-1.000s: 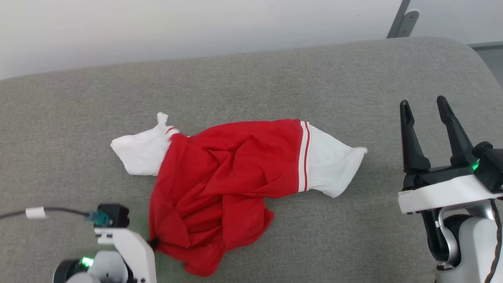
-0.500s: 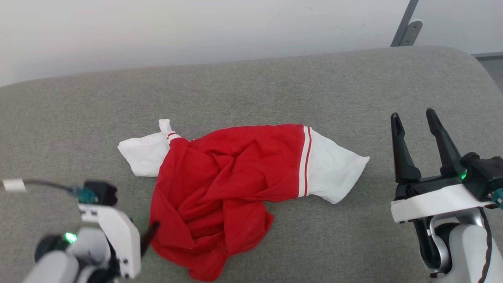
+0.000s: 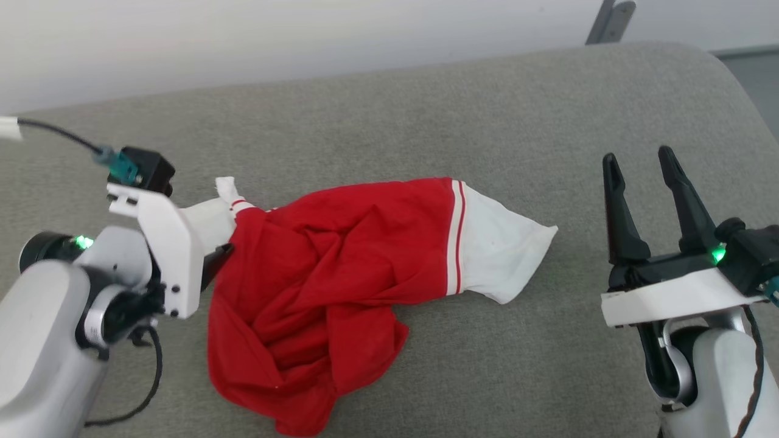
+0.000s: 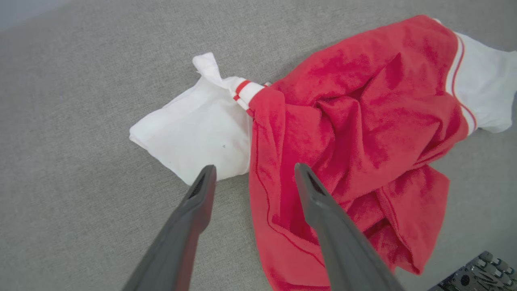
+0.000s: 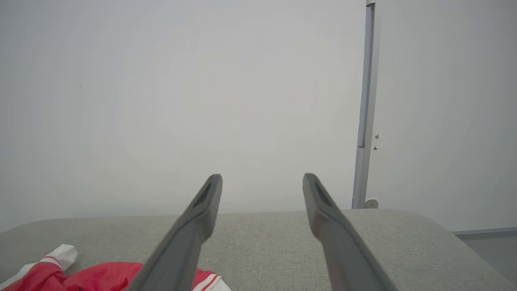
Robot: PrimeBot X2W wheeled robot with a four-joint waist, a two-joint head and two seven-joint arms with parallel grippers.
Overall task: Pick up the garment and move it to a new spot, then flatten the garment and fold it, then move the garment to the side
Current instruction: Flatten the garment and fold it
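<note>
The white cuff spreads out past the heaped red cloth, so my left gripper should grab the cuff's outer edge (image 4: 162, 160) next.
The garment (image 3: 328, 274) lies crumpled on the grey padded surface (image 3: 389, 121), a red heap with a white cuff at each end. My left gripper (image 3: 219, 255) hangs at the garment's left end, its pale mount covering part of the left cuff. In the left wrist view the left gripper (image 4: 254, 169) is open just above the seam between white cuff (image 4: 194, 133) and red cloth (image 4: 363, 121), holding nothing. My right gripper (image 3: 639, 161) stands open to the right of the right cuff (image 3: 499, 249), apart from it. The right wrist view shows the right gripper (image 5: 261, 178) open, with the garment (image 5: 93, 277) low on the left.
A pale wall runs behind the padded surface. A grey metal post (image 3: 608, 21) stands at the back right. The surface's rounded right end (image 3: 730, 79) drops to the floor. A black cable (image 3: 55, 131) trails from my left wrist.
My left gripper has opened, let go of the red hem near the front, and moved back to the left cuff. The garment lies much as before. The head camera has shifted.
</note>
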